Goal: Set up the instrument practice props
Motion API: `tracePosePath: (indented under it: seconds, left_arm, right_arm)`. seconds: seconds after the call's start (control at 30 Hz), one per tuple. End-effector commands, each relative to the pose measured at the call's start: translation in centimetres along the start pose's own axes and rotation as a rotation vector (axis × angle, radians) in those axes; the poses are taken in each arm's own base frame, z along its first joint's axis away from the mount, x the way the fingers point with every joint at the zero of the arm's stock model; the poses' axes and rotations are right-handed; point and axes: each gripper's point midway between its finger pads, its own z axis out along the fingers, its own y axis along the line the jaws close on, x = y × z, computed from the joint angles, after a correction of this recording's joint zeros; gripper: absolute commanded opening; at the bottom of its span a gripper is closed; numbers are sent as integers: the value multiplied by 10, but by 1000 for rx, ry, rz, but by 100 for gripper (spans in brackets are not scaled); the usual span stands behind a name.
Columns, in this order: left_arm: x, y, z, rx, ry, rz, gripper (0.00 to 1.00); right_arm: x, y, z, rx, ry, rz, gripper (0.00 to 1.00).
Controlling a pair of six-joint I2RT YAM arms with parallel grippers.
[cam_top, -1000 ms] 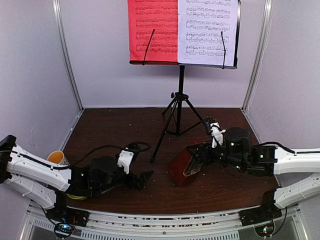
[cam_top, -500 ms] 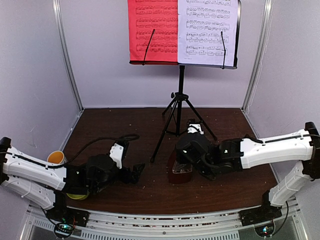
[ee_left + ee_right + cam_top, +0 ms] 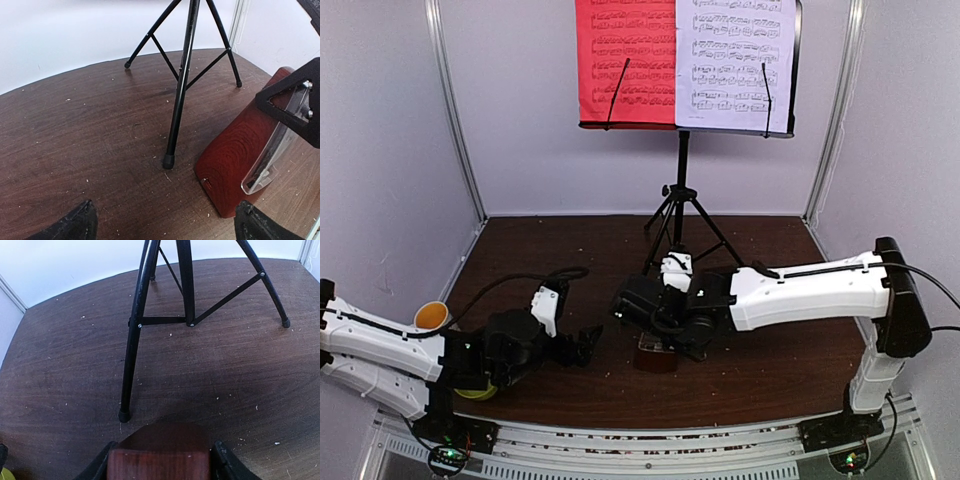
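The metronome's base sits low over the table beside the stand's front foot (image 3: 124, 415) and would land there. It is now time for my right gripper to release the metronome.
The black tripod music stand (image 3: 682, 170) stands at the back centre, with a red sheet (image 3: 625, 60) and a white sheet (image 3: 735, 60) side by side on its desk. My right gripper (image 3: 657, 340) is shut on the dark-wood metronome (image 3: 655, 357), just right of the stand's front foot (image 3: 124, 415). In the right wrist view the metronome (image 3: 160, 452) fills the gap between the fingers (image 3: 97, 466). It leans, its clear cover (image 3: 272, 160) facing the front and up. My left gripper (image 3: 584, 345) is open and holds nothing, a little left of the metronome (image 3: 235, 160).
A yellow-green bowl (image 3: 470, 392) lies under the left arm at the near left. A cup with an orange inside (image 3: 432, 316) stands beside the left wall. The tripod's legs (image 3: 182, 80) spread across the middle of the brown table (image 3: 540, 250). White walls close the sides.
The right arm has moved slightly left, carrying the metronome a short way to beside the tripod's front foot. The left gripper has drawn back slightly to the left.
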Motion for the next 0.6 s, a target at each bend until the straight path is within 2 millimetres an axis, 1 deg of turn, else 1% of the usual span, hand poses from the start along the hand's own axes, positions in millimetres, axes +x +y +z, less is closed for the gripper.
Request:
tracePosePath:
  seconds: [0.0, 0.07, 0.17, 0.23, 0.3, 0.37, 0.43, 0.47, 0.5, 0.57]
  left_arm:
    - [-3, 7, -3, -17, -26, -27, 98]
    - [-3, 7, -3, -14, -24, -26, 98]
    - [-3, 4, -3, 3, -22, -20, 98]
    - [-4, -2, -3, 28, -22, -11, 98]
    - [-7, -8, -2, 53, -24, -7, 98]
    - [-9, -14, 0, 68, -20, 3, 98]
    - [-11, -20, 1, 84, -17, 7, 98]
    - [-14, -24, 1, 92, -22, 9, 98]
    - [-16, -29, 0, 105, -28, 9, 98]
    - [-23, -39, -2, 120, -51, -5, 98]
  right_arm:
    - [-6, 3, -9, 19, -25, 96, 42]
    - [-2, 9, -11, -8, -12, 107, 55]
    - [0, 19, -15, -70, 10, 126, 65]
    - [-1, 28, -20, -129, 24, 140, 71]
    - [-4, 35, -26, -197, 29, 155, 78]
    - [-10, 37, -33, -256, 23, 173, 86]
    - [-19, 35, -41, -309, 1, 189, 94]
    - [-23, 31, -45, -325, -9, 184, 97]
    - [-27, 26, -49, -344, -23, 184, 100]
    - [-41, 18, -59, -396, -69, 175, 100]
